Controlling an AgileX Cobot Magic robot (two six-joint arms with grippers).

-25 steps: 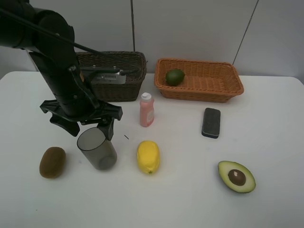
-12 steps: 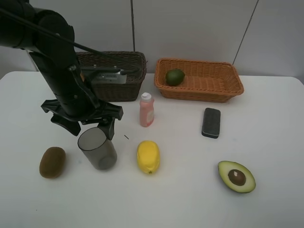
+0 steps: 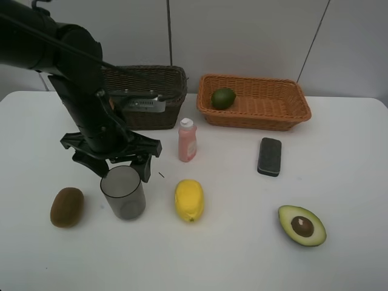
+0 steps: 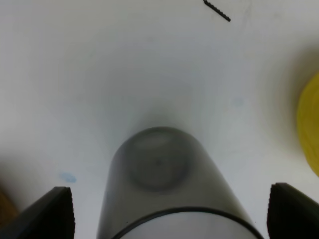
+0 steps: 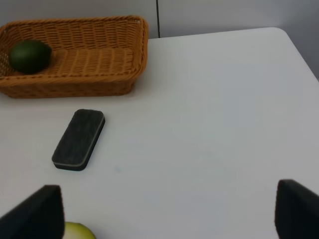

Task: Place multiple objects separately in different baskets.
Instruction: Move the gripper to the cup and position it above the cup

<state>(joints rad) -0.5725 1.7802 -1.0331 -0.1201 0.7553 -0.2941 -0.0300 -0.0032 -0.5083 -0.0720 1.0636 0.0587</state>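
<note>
My left gripper will put the cup in a basket, so next it will grab the grey cup by its upper rim.
The grey translucent cup stands upright on the white table, also seen in the left wrist view. My left gripper hangs just above its rim, open, with one finger on each side and clear of the cup. The kiwi, lemon, pink bottle, eraser block and avocado half lie on the table. The lime lies in the orange-tan basket. The dark brown basket stands behind my left arm. My right gripper is open and empty. The pump bottle is out of view.
The right wrist view shows the eraser block, the orange-tan basket with the lime, and the table's right edge. A small dark speck lies between the cup and the pink bottle.
The cup was tilted under my left gripper and now stands upright. My left arm has shifted slightly right and towards the front.
</note>
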